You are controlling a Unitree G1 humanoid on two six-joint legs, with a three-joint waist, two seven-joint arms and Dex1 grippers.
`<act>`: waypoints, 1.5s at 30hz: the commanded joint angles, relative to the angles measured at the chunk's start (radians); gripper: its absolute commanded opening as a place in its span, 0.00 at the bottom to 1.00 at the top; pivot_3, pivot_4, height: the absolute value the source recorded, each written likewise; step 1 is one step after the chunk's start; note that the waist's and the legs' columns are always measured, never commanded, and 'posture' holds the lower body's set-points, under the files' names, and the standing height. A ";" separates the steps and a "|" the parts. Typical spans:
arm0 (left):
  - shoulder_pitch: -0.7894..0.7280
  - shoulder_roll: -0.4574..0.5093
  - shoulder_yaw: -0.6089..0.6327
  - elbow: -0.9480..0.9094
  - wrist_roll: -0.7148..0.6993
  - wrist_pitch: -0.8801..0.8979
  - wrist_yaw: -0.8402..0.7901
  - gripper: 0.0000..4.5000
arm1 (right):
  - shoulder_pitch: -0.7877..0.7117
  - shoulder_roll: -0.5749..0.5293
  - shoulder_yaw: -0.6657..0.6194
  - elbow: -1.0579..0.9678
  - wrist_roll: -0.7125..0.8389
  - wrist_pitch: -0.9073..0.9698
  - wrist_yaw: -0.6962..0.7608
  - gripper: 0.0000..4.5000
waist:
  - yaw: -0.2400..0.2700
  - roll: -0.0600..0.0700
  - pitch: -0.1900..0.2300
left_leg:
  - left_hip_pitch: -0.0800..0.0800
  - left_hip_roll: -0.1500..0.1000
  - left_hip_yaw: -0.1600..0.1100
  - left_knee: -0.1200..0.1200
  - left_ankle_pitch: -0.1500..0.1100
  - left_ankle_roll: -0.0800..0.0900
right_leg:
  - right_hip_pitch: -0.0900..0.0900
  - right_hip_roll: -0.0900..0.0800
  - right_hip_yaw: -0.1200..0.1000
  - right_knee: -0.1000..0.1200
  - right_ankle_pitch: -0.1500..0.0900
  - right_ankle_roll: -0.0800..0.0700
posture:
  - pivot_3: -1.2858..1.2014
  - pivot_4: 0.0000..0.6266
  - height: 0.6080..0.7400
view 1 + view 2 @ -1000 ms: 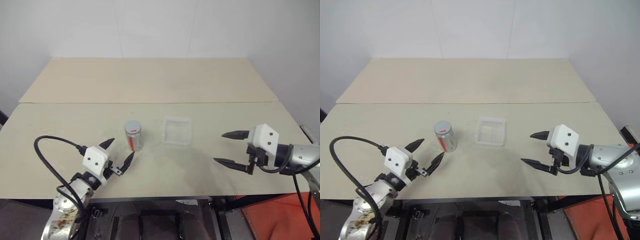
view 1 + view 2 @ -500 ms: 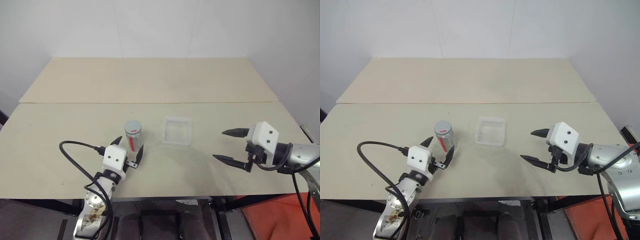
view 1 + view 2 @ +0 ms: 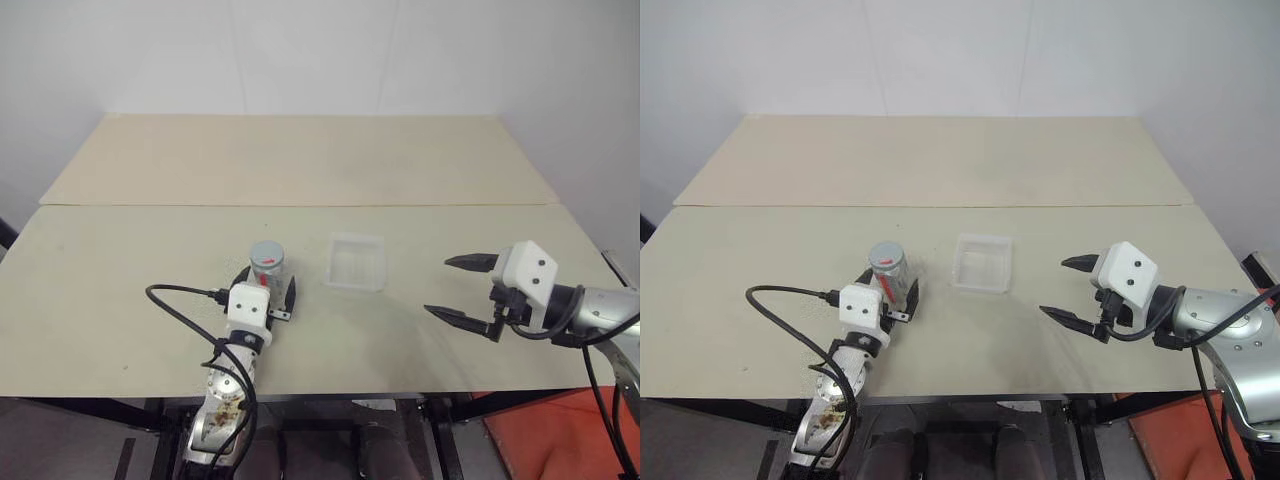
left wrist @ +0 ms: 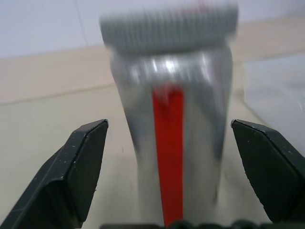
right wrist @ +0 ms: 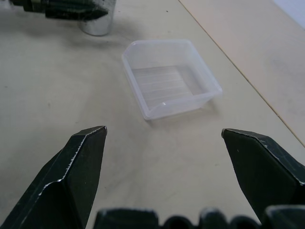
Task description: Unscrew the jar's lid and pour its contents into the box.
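The fingers of my left gripper are beside the silvery jar, below the grey lid (image 3: 267,254) (image 4: 169,28), so I should close them on the jar.
The silvery jar (image 3: 268,272) with a red stripe stands upright on the table, its grey lid (image 3: 267,254) on top. My left gripper (image 3: 266,287) is open, with one black finger on each side of the jar. In the left wrist view the jar (image 4: 171,133) stands between the fingers (image 4: 83,157) with gaps on both sides. The clear box (image 3: 354,236) sits just right of the jar. My right gripper (image 3: 438,286) hovers open to the right of the box (image 5: 176,102), nothing between its fingers. The contents are hidden inside the jar.
The beige table (image 3: 130,260) has a seam (image 3: 300,206) running across it behind the jar and box. A black cable (image 3: 180,292) loops from my left wrist. A white wall stands behind the table.
My left gripper has swung right and forward from the table's front left until its open fingers stand on either side of the jar. The right gripper, jar and box have stayed put.
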 commanded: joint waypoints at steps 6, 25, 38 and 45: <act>-0.042 -0.005 0.012 0.050 -0.010 -0.078 0.015 1.00 | -0.008 -0.015 -0.032 -0.030 -0.005 0.002 -0.013 1.00 | -0.001 0.000 0.000 | 0.000 0.000 0.000 0.000 0.000 0.000 | 0.000 0.000 0.000 0.000 0.000 0.000 | 0.52 0.24 1.00; -0.051 0.043 0.059 0.005 -0.098 -0.099 -0.070 0.43 | -0.021 0.015 -0.008 -0.039 -0.026 -0.002 -0.050 1.00 | -0.002 0.000 0.000 | 0.000 0.000 0.000 0.000 0.000 0.000 | 0.000 0.000 0.000 0.000 0.000 0.000 | 0.52 0.24 1.00; -0.232 0.327 0.085 -0.010 -0.392 0.062 -0.524 0.43 | -0.359 0.428 0.226 -0.102 0.055 0.260 -0.395 1.00 | -0.002 0.000 0.000 | -0.002 0.001 0.000 0.000 0.000 0.000 | -0.002 0.001 -0.001 0.000 0.001 0.000 | 0.52 0.24 1.00; -0.284 0.270 0.022 0.068 -0.351 0.015 -0.556 0.43 | -0.477 0.572 0.329 -0.094 0.049 0.292 -0.462 1.00 | 0.000 0.000 0.000 | -0.004 0.001 0.000 0.000 0.000 0.001 | -0.003 0.000 -0.002 -0.001 0.001 0.000 | 0.52 0.24 1.00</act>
